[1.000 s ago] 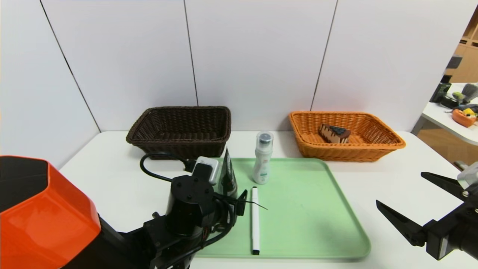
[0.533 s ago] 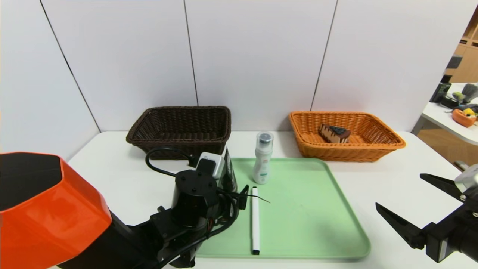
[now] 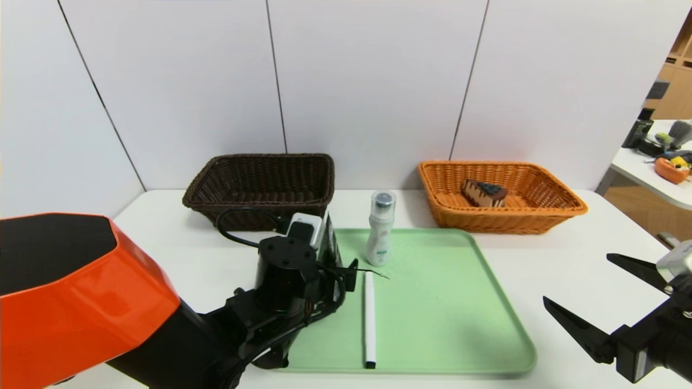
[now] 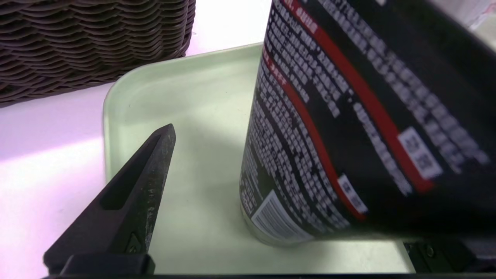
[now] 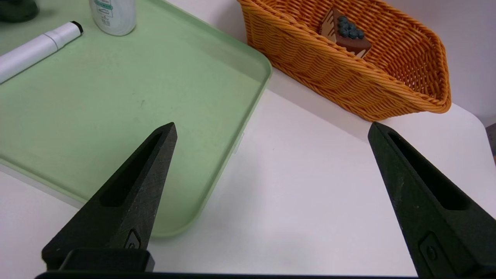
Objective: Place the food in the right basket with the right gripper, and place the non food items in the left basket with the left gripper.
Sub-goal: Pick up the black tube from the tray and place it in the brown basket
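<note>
My left gripper closes now, since its fingers reach around the black tube above the green tray. Closing now would catch the tube.
A black tube with white print and a red stripe stands upright on the left part of the green tray. My left gripper is open at the tube. One finger stands apart from the tube, which hides the other. A white bottle and a white marker are also on the tray. The brown left basket sits behind the tray. The orange right basket holds a cake slice. My right gripper hangs open and empty over the table, right of the tray.
White wall panels close off the table just behind both baskets. A second table with clutter stands off to the far right. Bare white tabletop lies between the tray and the orange basket.
My left arm has moved forward and to the right, bringing its gripper closer around the black tube. The right gripper has barely shifted.
</note>
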Available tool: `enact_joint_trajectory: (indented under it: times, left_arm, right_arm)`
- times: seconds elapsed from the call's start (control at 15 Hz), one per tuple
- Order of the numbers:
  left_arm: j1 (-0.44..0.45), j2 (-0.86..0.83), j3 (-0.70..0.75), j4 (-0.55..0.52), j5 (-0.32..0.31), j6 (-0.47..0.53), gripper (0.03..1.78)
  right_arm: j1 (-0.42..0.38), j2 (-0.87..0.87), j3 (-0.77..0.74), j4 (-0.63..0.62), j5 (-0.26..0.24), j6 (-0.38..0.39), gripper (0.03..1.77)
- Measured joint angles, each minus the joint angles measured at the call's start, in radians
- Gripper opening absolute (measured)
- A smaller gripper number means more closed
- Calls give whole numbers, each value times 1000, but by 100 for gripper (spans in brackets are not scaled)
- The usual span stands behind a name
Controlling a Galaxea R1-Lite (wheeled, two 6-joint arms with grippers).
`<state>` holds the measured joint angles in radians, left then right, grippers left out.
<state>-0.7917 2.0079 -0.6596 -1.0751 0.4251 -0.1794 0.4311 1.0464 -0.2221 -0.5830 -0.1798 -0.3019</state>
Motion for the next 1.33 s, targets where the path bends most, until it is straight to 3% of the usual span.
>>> enact_joint_trajectory:
  times: [0.4,0.6,0.87,0.93,1.33]
  left_arm:
    - [10,21,-22,0,-1,16,168]
    - [13,22,-20,-4,-6,23,116]
    - [14,20,-19,-6,-6,23,74]
    - [14,18,-21,-10,-6,23,53]
    - [14,-2,-22,-4,-7,34,52]
  right_arm:
    - [4,1,6,0,1,-1,170]
    - [4,2,5,0,1,-1,170]
    - [6,3,4,1,1,-1,170]
    - [6,4,5,0,1,-1,170]
    - [6,5,6,1,1,-1,170]
